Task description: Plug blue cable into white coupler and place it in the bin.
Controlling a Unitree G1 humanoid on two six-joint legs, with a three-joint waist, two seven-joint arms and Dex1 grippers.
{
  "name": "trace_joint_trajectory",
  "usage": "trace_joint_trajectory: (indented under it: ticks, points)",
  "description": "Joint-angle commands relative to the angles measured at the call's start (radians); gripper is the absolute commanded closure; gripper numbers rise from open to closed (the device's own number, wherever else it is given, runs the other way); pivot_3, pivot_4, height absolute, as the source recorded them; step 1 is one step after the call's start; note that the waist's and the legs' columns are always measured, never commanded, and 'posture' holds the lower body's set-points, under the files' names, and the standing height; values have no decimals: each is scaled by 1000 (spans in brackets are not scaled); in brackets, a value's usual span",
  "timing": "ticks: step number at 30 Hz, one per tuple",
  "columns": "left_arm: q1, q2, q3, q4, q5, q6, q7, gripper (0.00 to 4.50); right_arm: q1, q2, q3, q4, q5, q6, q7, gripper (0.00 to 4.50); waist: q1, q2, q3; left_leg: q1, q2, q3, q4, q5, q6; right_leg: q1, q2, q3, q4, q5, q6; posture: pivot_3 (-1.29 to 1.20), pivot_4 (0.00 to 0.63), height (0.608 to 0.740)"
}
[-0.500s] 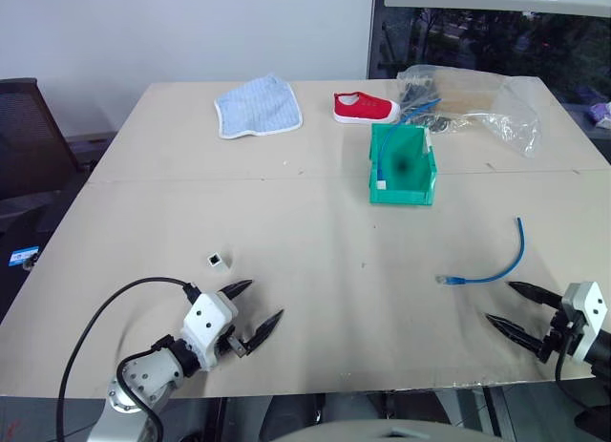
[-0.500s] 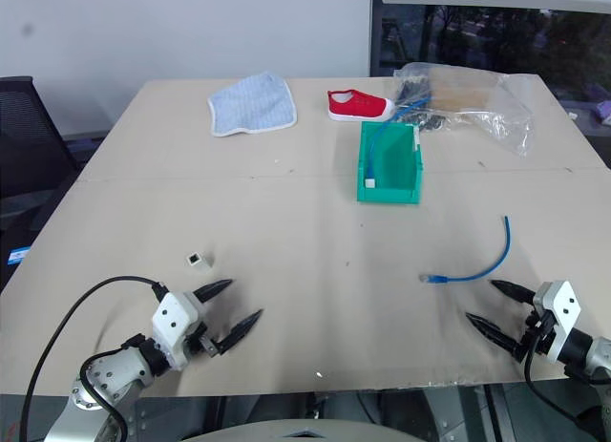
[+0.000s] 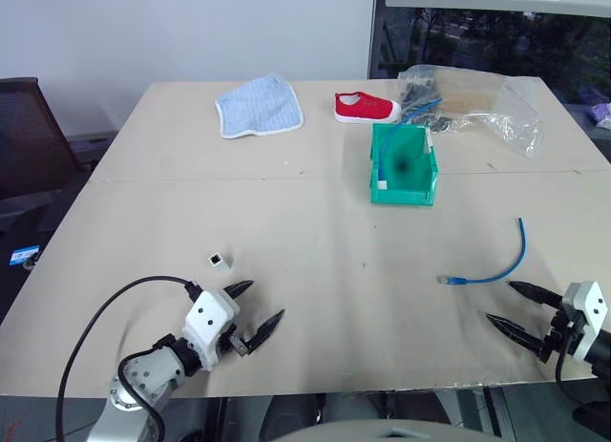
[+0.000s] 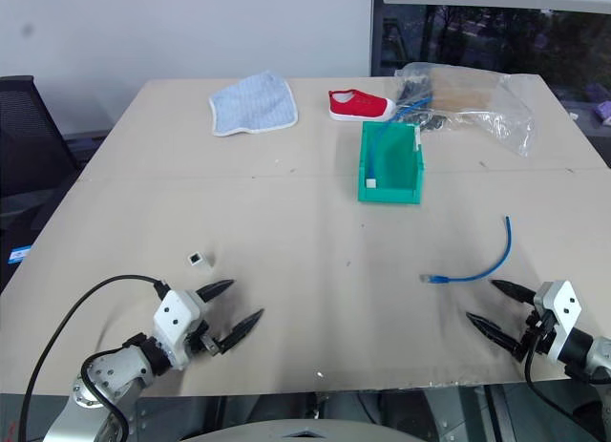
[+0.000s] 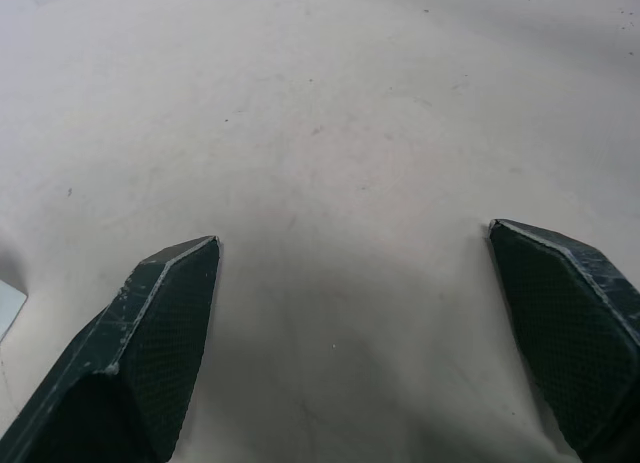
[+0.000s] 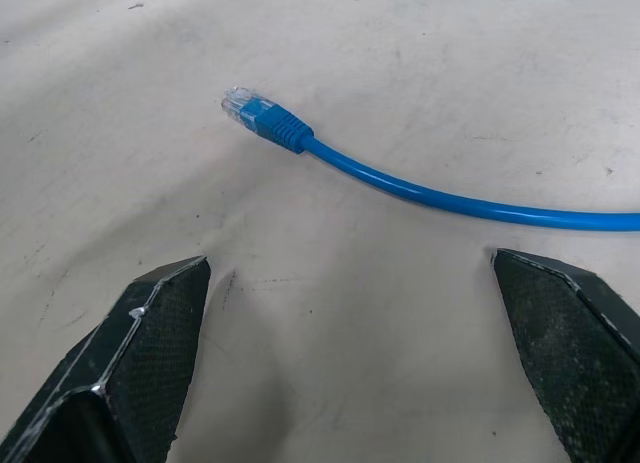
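The white coupler's dark socket (image 3: 216,259) is open on its end, so the left gripper should grab the coupler by its flat facing sides next.
The blue cable (image 3: 496,267) lies curved on the tan table at the right, its clear plug (image 6: 240,104) pointing left. The tiny white coupler (image 3: 218,261) rests on the table at the left, dark socket up. Farther back, near the middle, stands the teal bin (image 3: 402,165). My left gripper (image 3: 260,304) hovers open near the front edge, just short of the coupler and to its right. At the front right my right gripper (image 3: 506,304) is open, with the cable's plug end a little beyond its fingertips. Neither holds anything.
At the back of the table (image 3: 315,222) lie a light blue cloth (image 3: 258,106), a small red shoe (image 3: 365,107) and a clear crinkled plastic bag (image 3: 477,103) with items inside. A dark chair (image 3: 29,136) stands off the table's left side.
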Motion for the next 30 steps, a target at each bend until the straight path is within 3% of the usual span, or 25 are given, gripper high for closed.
trace_joint_trajectory:
  ticks: [1,7,12,16,25,28,30]
  points:
    - [15,-1,-47,-5,12,48,-16,71,14,-1,-20,-17,3,0,-5,59,1,0,0,0,0,0,0,0,0,0,0,0,0,0,0,0,150,740]
    - [-39,15,-39,-55,-4,110,-21,71,33,-31,-17,-79,17,40,13,59,4,1,0,-1,0,-1,0,0,0,0,-1,-1,0,0,0,0,150,740]
    - [-220,73,-60,-210,-86,281,-61,71,-33,-68,20,-173,23,127,3,59,1,-6,8,-4,1,-2,3,0,0,-1,3,-2,1,1,1,0,150,740]
    - [-367,154,-92,-302,-185,393,-172,71,-119,-95,93,-201,-31,153,-1,59,-3,-9,11,-4,2,-2,4,0,0,-1,5,-2,1,2,3,0,150,740]
    - [-515,278,-137,-327,-264,473,-346,71,-299,-119,262,-104,-174,132,38,59,0,-11,17,-6,1,-3,3,0,0,-3,10,-2,0,2,5,0,150,740]
    - [-515,280,-120,-305,-292,477,-369,71,-331,-137,287,-68,-191,117,71,869,0,-11,17,-6,1,-2,3,0,0,-3,10,-1,0,2,5,0,150,740]
    - [-492,285,-120,-302,-285,464,-379,71,-349,-140,295,-50,-196,106,82,1857,-1,-12,18,-6,1,-2,3,0,0,-3,10,-1,0,2,5,0,150,740]
